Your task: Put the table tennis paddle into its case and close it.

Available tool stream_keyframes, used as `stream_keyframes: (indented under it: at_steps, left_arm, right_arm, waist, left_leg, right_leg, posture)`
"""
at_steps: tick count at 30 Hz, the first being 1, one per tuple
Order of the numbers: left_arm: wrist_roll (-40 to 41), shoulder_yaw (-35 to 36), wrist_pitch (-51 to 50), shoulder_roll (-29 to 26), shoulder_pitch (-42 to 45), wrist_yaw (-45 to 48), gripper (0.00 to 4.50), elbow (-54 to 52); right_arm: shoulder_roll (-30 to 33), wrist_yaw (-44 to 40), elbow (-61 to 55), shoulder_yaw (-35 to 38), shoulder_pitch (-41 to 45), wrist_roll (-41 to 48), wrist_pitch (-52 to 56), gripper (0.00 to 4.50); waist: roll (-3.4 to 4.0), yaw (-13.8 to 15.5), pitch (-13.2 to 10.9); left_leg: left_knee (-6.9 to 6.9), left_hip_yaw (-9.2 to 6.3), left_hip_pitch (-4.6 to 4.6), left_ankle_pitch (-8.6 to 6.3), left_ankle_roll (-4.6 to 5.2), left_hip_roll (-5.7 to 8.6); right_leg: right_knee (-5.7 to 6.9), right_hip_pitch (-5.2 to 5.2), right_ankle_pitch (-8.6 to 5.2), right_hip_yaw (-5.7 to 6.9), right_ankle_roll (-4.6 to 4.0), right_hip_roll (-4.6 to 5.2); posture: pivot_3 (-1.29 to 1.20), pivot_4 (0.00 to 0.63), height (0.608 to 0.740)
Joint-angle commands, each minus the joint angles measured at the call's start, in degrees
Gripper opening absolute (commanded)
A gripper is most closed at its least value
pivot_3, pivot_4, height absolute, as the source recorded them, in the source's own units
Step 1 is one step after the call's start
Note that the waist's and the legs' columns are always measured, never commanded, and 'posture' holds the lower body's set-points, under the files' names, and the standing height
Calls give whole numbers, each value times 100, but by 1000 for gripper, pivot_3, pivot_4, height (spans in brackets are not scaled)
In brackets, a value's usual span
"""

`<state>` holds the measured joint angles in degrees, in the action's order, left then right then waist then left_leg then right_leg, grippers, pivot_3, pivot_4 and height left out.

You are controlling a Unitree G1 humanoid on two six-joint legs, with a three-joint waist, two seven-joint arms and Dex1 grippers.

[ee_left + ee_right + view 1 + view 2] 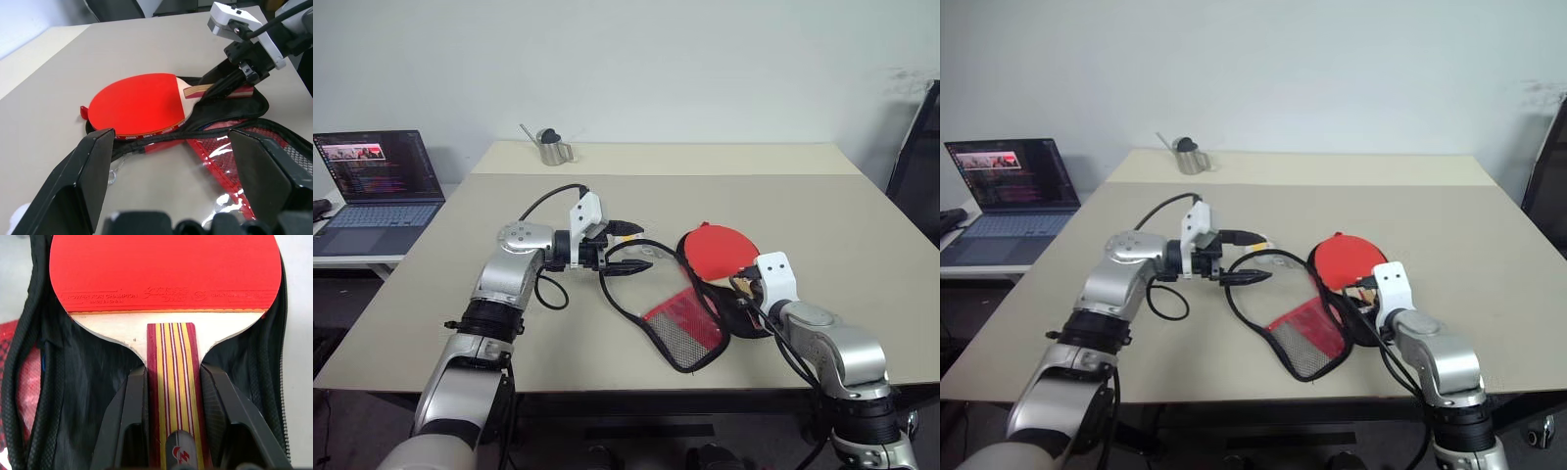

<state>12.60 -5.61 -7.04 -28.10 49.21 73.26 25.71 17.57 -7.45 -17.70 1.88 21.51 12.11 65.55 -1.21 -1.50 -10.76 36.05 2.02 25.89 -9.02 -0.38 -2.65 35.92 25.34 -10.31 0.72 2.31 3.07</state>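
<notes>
The striped handle in my right gripper is over the black lining [736, 315] [93, 396], so the table tennis paddle would lie in the case. I need to open my right gripper now.
The table tennis paddle [717, 250] lies red face up on the black lower half of the open case [222, 111]. My right gripper [172, 371] is shut on the paddle's striped wooden handle [177, 396], one black finger on each side. The case's upper flap [685, 328], red with black mesh, is folded out to the left of the paddle. My left gripper [631, 247] hovers to the left of the paddle, pointing toward it. Its fingers [88, 166] stand wide open on either side of the case's zipped rim without pinching it.
A metal jug [551, 147] stands at the far edge of the beige table [822, 206]. An open laptop [377, 191] sits on a lower side table to the left. A dark chair [920, 166] stands at the right.
</notes>
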Motion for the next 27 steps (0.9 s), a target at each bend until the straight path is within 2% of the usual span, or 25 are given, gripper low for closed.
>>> stream_keyframes:
  at_steps: [1,8,18,23,27]
  left_arm:
    - [13,23,120,-11,161,24,4047,-45]
    - [14,15,157,-19,160,27,4047,-23]
    - [-24,45,270,-8,132,-86,4047,117]
    - [-211,174,595,-23,187,-594,4047,555]
    - [-576,365,1161,-161,317,-1524,4047,1468]
  right_arm:
    - [65,-1,-116,19,-18,-77,-64,1065]
    - [-26,-39,-103,34,-56,15,73,1065]
    - [-41,61,-600,363,20,26,239,4368]
    - [-65,-384,-1638,785,54,642,544,4442]
    - [186,-759,-2348,1170,37,1111,858,4442]
  waist:
    - [0,-2,0]
    - [0,-2,0]
    - [0,-3,0]
    - [0,1,0]
    - [0,1,0]
  left_leg:
    - [0,0,0,0,0,0]
    - [-1,-1,0,0,0,0]
    - [-1,-2,0,0,-1,-2]
    - [-4,-2,0,-1,-1,-2]
    - [-6,-5,0,-1,-1,-3]
  right_leg:
    - [-1,0,0,0,0,0]
    - [-1,0,-1,2,-1,0]
    - [-1,1,-1,2,-1,1]
    - [-1,2,-3,3,-4,1]
    - [-1,3,-4,7,-5,0]
  posture:
    - [0,150,740]
    - [0,150,740]
    - [0,150,740]
    - [0,150,740]
    - [0,150,740]
